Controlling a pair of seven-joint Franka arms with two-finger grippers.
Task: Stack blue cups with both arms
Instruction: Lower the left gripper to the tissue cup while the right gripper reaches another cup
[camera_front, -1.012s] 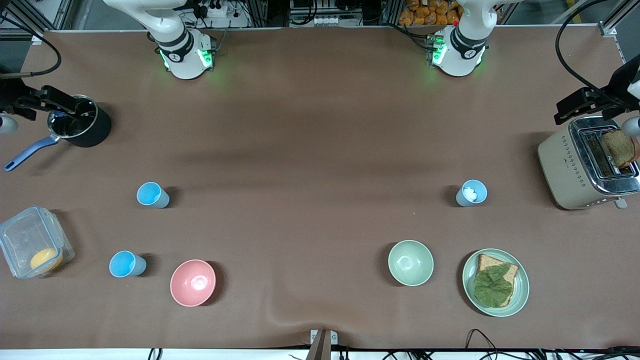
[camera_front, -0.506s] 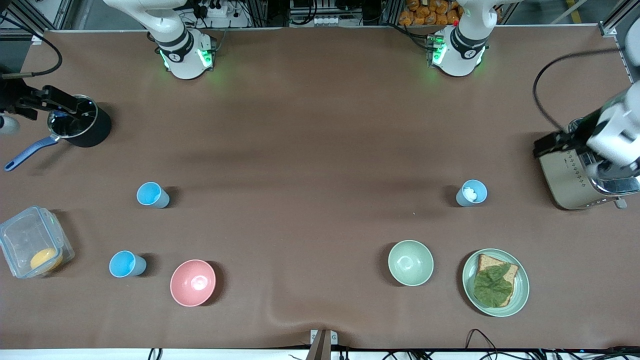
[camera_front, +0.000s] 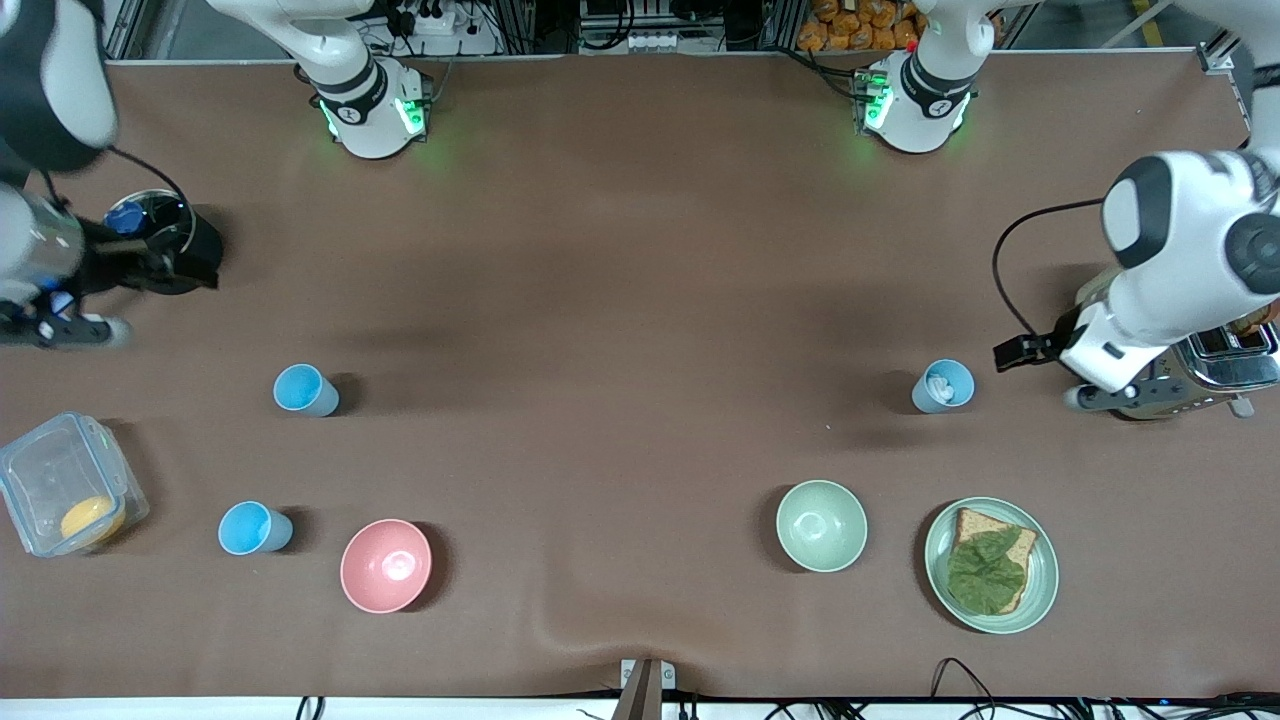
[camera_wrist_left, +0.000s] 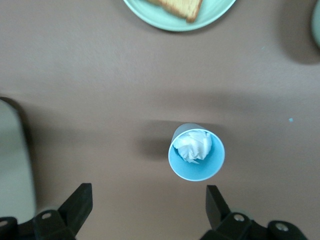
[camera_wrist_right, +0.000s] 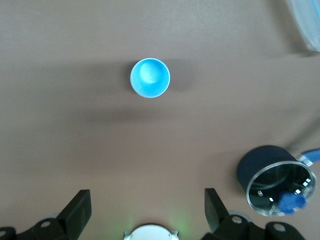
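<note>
I will next pick up the cup holding the crumpled white wad by its rim with my left gripper, to stack the blue cups.
Three blue cups stand upright and apart on the brown table. One cup and a brighter sky-blue cup are toward the right arm's end. A grey-blue cup holding a crumpled white wad is toward the left arm's end. My left gripper is open and empty in the air beside that cup, which lies just ahead of its fingers in the left wrist view. My right gripper is open and empty, up over the black pot. The right wrist view shows one blue cup well ahead of it.
A black pot is at the right arm's end. A clear box with an orange item and a pink bowl lie nearer the camera. A green bowl, a plate of bread and lettuce and a toaster are toward the left arm's end.
The left arm has come down beside the toaster. The right arm has shifted at the pot. The cups have not moved.
</note>
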